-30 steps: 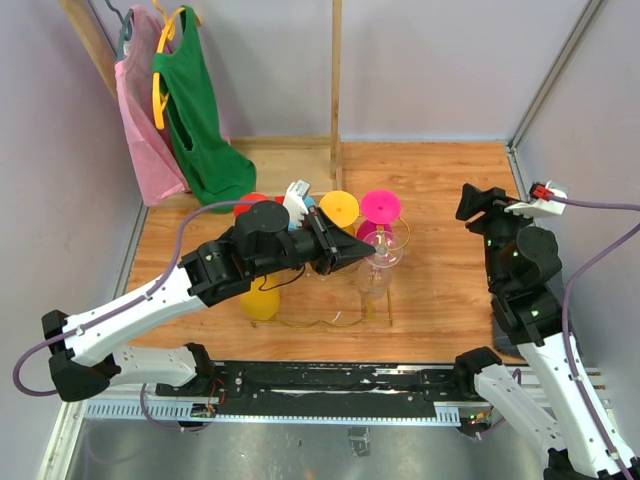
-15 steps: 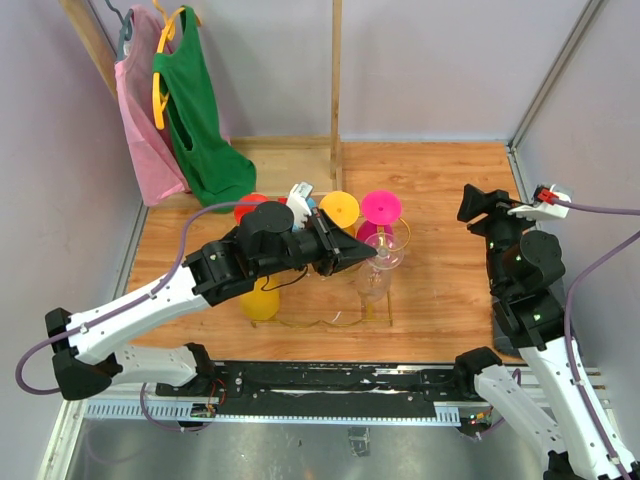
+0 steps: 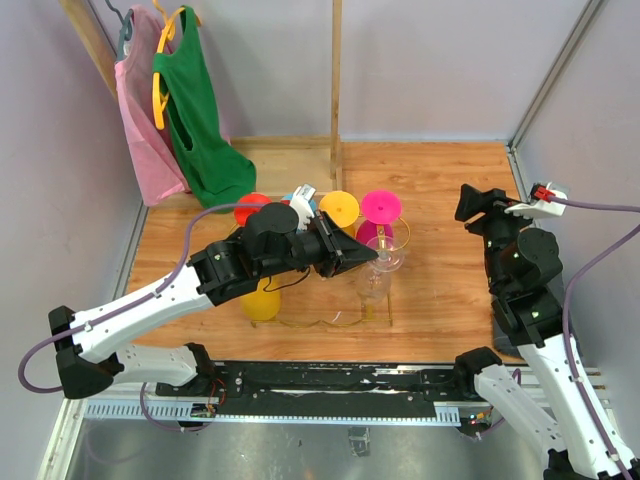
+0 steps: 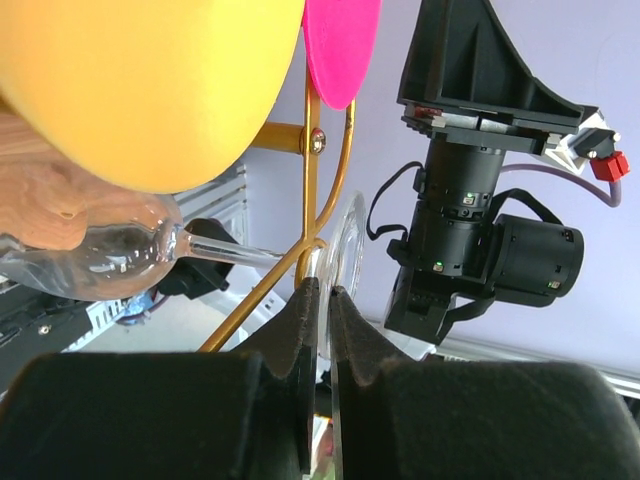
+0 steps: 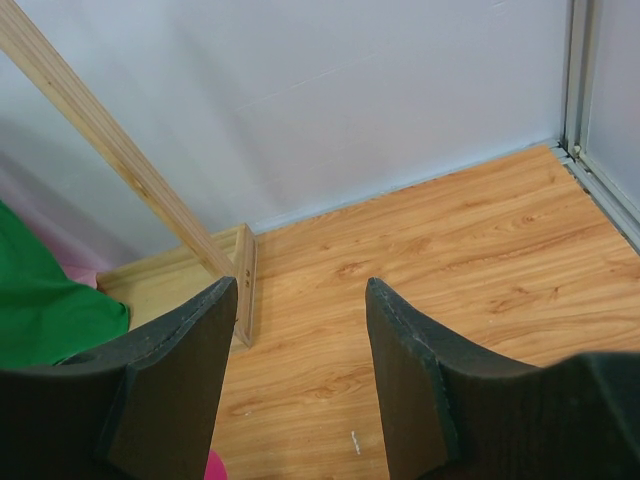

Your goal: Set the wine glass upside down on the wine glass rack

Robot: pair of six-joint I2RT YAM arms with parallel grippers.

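The wine glass's foot sticks out over the gold wire, so the glass would settle on the rack (image 3: 330, 322), and my left gripper should open now.
The clear wine glass (image 3: 378, 270) hangs upside down at the right end of the gold wine glass rack (image 3: 330, 322). My left gripper (image 3: 372, 255) is shut on the rim of its round foot (image 4: 343, 245). In the left wrist view the stem (image 4: 232, 252) runs from the foot past a curled gold wire (image 4: 335, 180) of the rack to the bowl (image 4: 95, 245); the black fingers (image 4: 300, 320) pinch the foot edge-on. My right gripper (image 3: 478, 205) hovers open over the right side of the table, nothing between its fingers (image 5: 405, 330).
Yellow (image 3: 339, 208), pink (image 3: 381, 206) and red (image 3: 252, 205) glass feet sit on the rack, with a yellow bowl (image 3: 260, 302) below. A wooden post (image 3: 336, 90) stands behind. Green (image 3: 200, 110) and pink (image 3: 140, 110) garments hang at back left. Walls close in on both sides.
My left arm has edged slightly to the right with the glass foot still pinched. The right arm has barely moved.
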